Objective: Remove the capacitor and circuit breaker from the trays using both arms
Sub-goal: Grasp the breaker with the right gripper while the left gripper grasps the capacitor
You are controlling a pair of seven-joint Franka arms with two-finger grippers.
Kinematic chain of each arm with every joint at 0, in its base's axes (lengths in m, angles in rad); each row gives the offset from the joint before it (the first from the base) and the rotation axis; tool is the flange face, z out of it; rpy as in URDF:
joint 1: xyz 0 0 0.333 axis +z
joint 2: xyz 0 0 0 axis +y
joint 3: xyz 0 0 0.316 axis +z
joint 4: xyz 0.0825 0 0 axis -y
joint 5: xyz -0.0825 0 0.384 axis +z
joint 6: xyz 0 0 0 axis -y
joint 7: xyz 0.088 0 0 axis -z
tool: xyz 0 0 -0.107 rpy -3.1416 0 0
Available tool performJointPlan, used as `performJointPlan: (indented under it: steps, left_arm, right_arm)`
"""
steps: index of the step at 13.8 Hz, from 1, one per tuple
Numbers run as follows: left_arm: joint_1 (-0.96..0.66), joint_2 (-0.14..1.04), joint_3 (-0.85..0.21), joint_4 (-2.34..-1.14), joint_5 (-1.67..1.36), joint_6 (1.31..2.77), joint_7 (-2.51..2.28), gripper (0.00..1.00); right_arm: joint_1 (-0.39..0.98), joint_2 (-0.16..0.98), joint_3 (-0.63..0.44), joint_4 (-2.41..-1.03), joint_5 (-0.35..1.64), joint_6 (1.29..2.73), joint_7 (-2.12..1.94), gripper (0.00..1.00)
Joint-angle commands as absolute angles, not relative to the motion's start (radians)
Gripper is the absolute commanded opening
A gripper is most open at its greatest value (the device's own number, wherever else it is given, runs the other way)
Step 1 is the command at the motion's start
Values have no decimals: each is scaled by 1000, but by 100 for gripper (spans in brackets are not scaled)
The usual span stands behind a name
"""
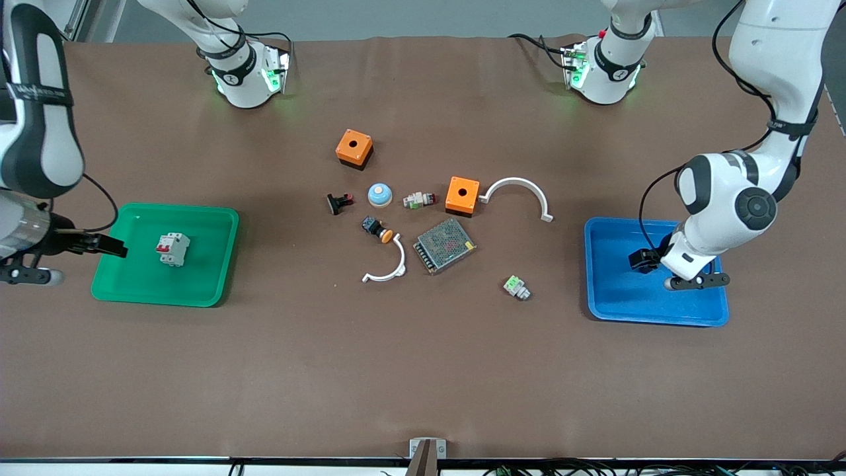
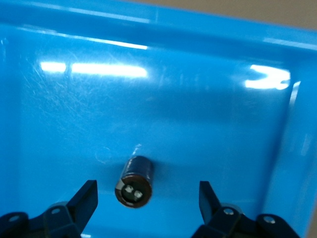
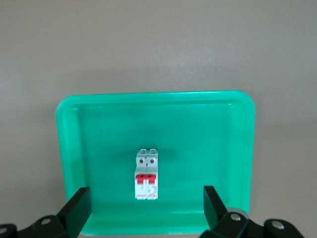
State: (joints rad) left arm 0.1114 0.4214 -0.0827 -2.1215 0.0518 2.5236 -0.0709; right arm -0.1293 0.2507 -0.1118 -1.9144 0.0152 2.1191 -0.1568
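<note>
The breaker needs to be gripped next by its sides, on either side of its red levers, with my right gripper, to come out of the green tray.
The capacitor, a small black cylinder, stands upright on the floor of the blue tray at the left arm's end; the left hand hides it in the front view. My left gripper is open just above it, one finger on each side, not touching. The breaker, white-grey with red levers, lies in the green tray at the right arm's end and shows in the right wrist view. My right gripper is open and empty over the tray's outer edge.
In the middle of the table lie two orange boxes, a metal mesh power supply, two white arcs, a blue-domed button, an orange-capped push-button, a black clip and small white-green parts.
</note>
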Motion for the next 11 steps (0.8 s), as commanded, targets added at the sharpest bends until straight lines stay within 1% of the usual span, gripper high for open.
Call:
performJointPlan:
  steps: [1,4,5,6,8,11]
  left_arm:
    - [127,437,-81,-2112,98,2531,-66,88]
    - [126,453,-81,-2109,100,2533,-66,78]
    - [126,459,-81,-2109,101,2533,-67,74]
    - [126,460,-81,-2109,101,2533,-66,67]
    - [124,459,-83,-2106,101,2533,-69,48]
    - [126,460,-83,-2086,101,2533,-71,31]
  right_arm:
    - [-141,216,-100,-2069,20,2268,-176,100]
    - [-140,222,-100,-2212,21,2492,-175,100]
    - [-140,232,-100,-2242,21,2546,-175,100]
    - [-141,254,-100,-2252,23,2577,-173,100]
    - [-140,288,-98,-2252,64,2588,-173,100]
    - [-133,310,-97,-2273,92,2627,-173,99]
